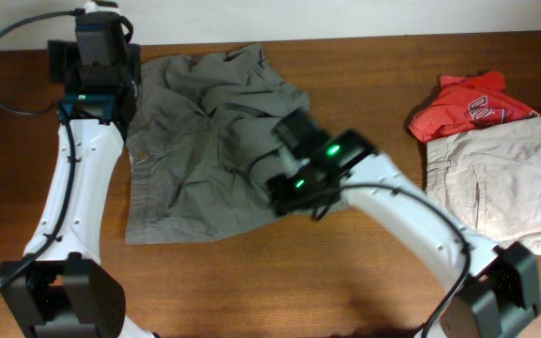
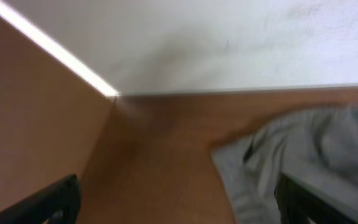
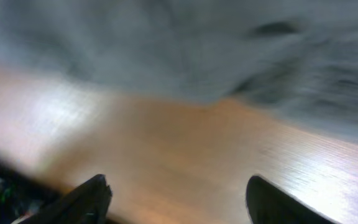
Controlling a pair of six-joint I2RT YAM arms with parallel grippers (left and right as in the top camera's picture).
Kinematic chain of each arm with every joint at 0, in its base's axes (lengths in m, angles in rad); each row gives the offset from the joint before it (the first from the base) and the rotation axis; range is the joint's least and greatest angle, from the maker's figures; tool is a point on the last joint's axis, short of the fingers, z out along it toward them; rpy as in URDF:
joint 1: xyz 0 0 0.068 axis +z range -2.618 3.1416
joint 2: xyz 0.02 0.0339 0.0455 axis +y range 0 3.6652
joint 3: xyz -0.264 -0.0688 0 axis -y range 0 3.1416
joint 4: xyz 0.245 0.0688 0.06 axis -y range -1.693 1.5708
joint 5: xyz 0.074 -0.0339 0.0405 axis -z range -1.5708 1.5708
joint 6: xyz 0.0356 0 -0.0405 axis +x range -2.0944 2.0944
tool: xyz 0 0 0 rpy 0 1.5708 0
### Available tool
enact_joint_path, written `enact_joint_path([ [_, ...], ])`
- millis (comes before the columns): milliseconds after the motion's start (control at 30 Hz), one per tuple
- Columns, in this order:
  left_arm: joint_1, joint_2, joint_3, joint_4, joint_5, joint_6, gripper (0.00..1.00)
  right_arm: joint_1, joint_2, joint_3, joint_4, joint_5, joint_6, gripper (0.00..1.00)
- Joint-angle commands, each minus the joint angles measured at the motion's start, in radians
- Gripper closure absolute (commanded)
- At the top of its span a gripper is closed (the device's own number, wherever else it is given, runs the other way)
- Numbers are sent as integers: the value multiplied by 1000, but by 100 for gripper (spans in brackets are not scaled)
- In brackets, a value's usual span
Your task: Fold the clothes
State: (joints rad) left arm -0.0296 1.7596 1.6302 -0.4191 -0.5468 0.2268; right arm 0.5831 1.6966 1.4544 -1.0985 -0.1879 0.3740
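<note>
My right gripper grabs the olive-grey shorts' near corner on the beige shorts' side next. That leaves the opposite corner to my left gripper for folding.
The olive-grey shorts lie wrinkled and spread on the table at centre left. My left gripper is at the shorts' far left corner, open and empty; in the left wrist view its jaws straddle bare table with the shorts' edge to the right. My right gripper hovers over the shorts' right edge, open and empty; in the right wrist view its jaws are over bare wood, with the blurred shorts above.
A red T-shirt with white lettering and paler beige shorts lie at the right. The table's back edge meets a white wall. Bare wood runs along the front.
</note>
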Motion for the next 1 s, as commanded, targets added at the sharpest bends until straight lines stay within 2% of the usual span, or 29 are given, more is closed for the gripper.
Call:
enact_joint_path([
  [0,8,8,14,-90,146,-35,1,-116,-7,-2,7,77,-35,23],
  [133,6,8,14,-240,435,-96,4,-224,38,-26,18,77,-119,23],
  [200,4,8,13,-300,533,-119,4,-261,69,-49,25,77,-137,23],
  [300,-6,8,13,-393,621,-137,5,-303,127,-86,47,49,-174,28],
  [400,-20,8,13,-521,660,-138,28,-320,181,-119,79,-18,-224,30],
  [533,-20,8,12,-624,660,-202,30,-319,213,-155,150,-29,-229,32],
  [567,-20,8,12,-647,660,-217,30,-319,217,-168,172,-42,-242,36],
  [600,-20,8,11,-667,660,-224,30,-319,217,-178,185,-61,-254,45],
  [667,-21,8,4,-710,659,-233,30,-319,217,-190,193,-93,-271,67],
  [767,-22,8,-22,-757,655,-243,30,-326,207,-177,148,-46,-268,94],
  [967,-23,8,-103,-764,656,-270,31,-369,128,-113,-122,481,8,96],
])
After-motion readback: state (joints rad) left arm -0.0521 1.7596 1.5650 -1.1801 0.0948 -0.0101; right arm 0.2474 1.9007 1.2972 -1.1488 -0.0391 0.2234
